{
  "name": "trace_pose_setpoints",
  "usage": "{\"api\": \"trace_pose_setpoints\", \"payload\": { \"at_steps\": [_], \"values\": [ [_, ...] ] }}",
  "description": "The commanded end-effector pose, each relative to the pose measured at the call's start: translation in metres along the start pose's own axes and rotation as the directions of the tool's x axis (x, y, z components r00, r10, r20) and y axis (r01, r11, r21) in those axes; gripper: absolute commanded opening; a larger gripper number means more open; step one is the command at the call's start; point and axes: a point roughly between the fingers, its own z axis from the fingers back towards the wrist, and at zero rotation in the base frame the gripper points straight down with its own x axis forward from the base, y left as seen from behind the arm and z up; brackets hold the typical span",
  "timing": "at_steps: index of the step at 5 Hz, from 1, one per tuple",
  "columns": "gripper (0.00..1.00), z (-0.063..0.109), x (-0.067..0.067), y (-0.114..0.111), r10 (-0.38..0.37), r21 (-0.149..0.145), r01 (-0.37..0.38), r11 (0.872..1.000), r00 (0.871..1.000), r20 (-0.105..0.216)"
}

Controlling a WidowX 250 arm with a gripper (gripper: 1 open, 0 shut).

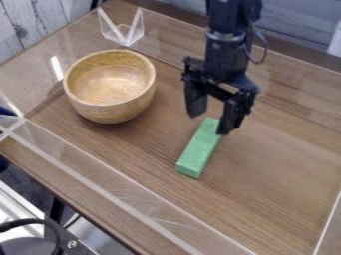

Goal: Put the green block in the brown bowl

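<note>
I next need to pick up the green block (200, 149) by its narrow end (208, 127) with my gripper, so that it can go in the brown bowl.
The green block (200, 149) lies flat on the wooden table, its long side running from lower left to upper right, to the right of the brown bowl (111, 85). The bowl stands upright at the left with nothing in it. My gripper (217, 112) points straight down just over the block's far end, fingers spread open, one finger (194, 101) left of that end and the other to its right. Nothing is held between them. Whether the fingertips touch the table cannot be made out.
Clear plastic walls (80, 169) rim the wooden table (273, 179) along the front and left. A small clear folded stand (122, 27) sits at the back, behind the bowl. A dark cable loops below the front left corner.
</note>
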Motion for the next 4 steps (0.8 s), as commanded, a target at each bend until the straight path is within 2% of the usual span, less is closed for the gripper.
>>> {"api": "trace_pose_setpoints", "payload": {
  "at_steps": [1, 3, 4],
  "values": [
    [1.0, -0.003, 0.007, 0.005, 0.003, 0.016, -0.004, 1.0, 0.999, 0.038],
    [1.0, -0.024, 0.009, 0.008, 0.009, 0.021, -0.01, 1.0, 1.0, 0.02],
    [0.0, -0.027, 0.011, 0.009, 0.014, 0.018, -0.014, 1.0, 1.0, 0.02]
  ]
}}
